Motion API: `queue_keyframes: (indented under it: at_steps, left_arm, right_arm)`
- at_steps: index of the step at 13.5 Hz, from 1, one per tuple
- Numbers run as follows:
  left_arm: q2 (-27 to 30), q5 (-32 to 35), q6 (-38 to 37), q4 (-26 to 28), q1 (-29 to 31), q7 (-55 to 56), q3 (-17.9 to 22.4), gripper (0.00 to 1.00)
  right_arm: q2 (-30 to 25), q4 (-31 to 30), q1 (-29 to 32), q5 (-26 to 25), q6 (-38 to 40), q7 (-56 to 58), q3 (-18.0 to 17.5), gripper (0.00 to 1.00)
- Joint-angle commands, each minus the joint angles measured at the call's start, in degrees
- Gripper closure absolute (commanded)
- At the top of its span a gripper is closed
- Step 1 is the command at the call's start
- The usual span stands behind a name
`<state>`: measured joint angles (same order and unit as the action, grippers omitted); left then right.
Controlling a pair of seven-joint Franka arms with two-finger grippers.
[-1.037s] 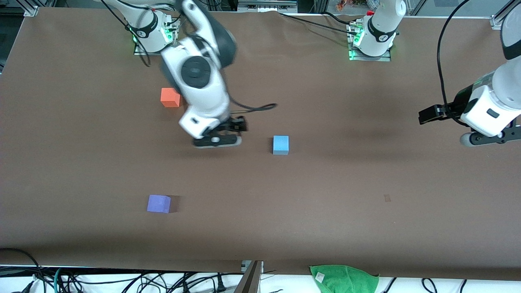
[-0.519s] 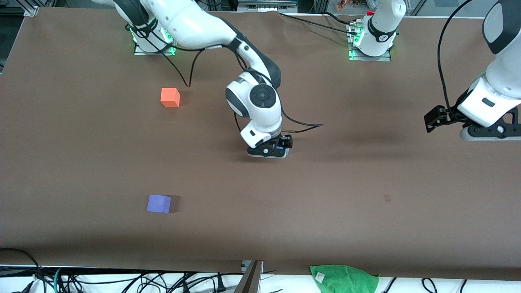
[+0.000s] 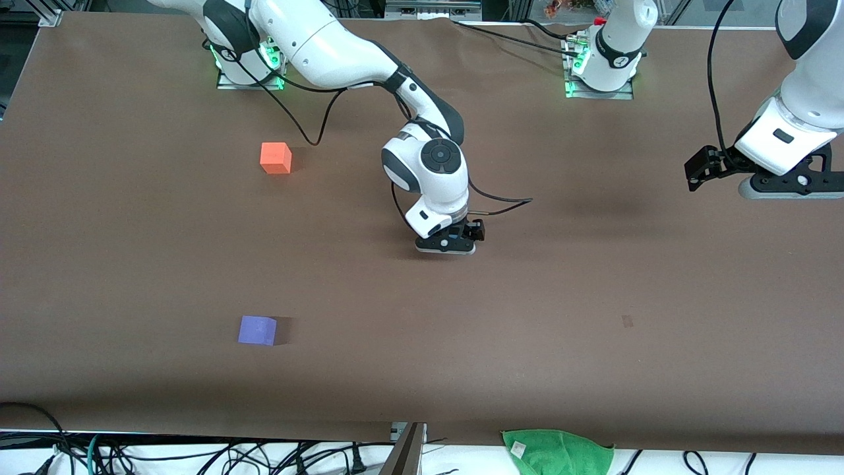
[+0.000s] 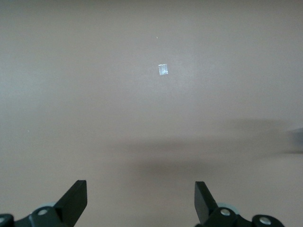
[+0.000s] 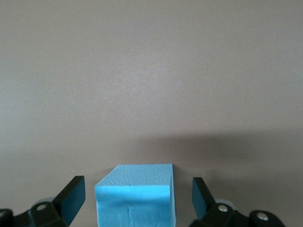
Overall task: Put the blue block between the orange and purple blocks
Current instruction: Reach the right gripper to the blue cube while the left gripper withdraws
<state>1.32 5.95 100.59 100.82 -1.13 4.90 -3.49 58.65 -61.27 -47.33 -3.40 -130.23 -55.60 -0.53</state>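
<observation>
My right gripper is to grab the blue block [image 5: 135,198] next by two opposite sides, so that it can set the block between the orange and purple blocks.
The blue block [image 5: 135,198] sits on the brown table between the open fingers of my right gripper [image 5: 137,189], with a gap on each side. In the front view my right gripper [image 3: 447,245] is low at mid-table and hides the block. The orange block [image 3: 275,158] lies toward the right arm's end, nearer the bases. The purple block [image 3: 257,330] lies nearer the front camera, in line with the orange block. My left gripper [image 3: 788,188] hangs over the table's left-arm end; in its wrist view it [image 4: 140,191] is open and empty.
A green cloth [image 3: 557,452] lies at the table's front edge. A small pale mark [image 3: 627,321] is on the table toward the left arm's end and also shows in the left wrist view [image 4: 163,69]. Cables trail from both arm bases.
My right arm has swung from beside the orange block to the blue block and come down around it. My left gripper has drifted a little toward the bases.
</observation>
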Motion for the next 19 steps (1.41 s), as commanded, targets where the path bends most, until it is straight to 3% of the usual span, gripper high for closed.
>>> queue_keyframes:
  at_steps: [1,10,11,14,15,16,19]
  left_arm:
    - [-1.41,0.46,-2.32,-2.47,-0.46,-1.12,0.33,0.00]
    - [-4.48,-1.47,-4.35,-2.38,-1.69,-3.06,-1.69,0.00]
    - [-4.40,-1.38,-4.52,-2.38,-1.69,-3.14,-1.69,0.00]
    - [-4.39,-1.38,-4.61,-2.47,-1.60,-3.41,-1.78,0.00]
    - [-4.31,-1.38,-4.61,-2.47,-1.60,-3.41,-1.69,0.00]
    - [-4.31,-1.38,-4.61,-2.47,-1.60,-3.41,-1.78,0.00]
    - [-4.22,-1.38,-4.79,-2.47,-1.60,-3.41,-1.78,0.00]
  right_arm:
    - [-1.95,1.06,-0.57,-0.73,2.87,-0.83,0.61,0.00]
    - [0.24,-1.14,-2.32,-3.20,1.82,-1.53,0.61,0.01]
    - [0.06,-1.14,-2.24,-3.19,1.82,-1.10,0.61,0.12]
    - [-0.38,-1.31,-1.09,-3.28,1.99,-0.30,0.61,0.66]
    - [-0.64,-2.79,-1.09,-3.37,2.08,-0.74,0.61,0.78]
    - [-1.60,-3.94,-1.09,-3.37,1.91,-0.13,0.61,0.85]
    - [-8.26,-8.49,3.99,-2.58,5.50,7.06,0.70,0.85]
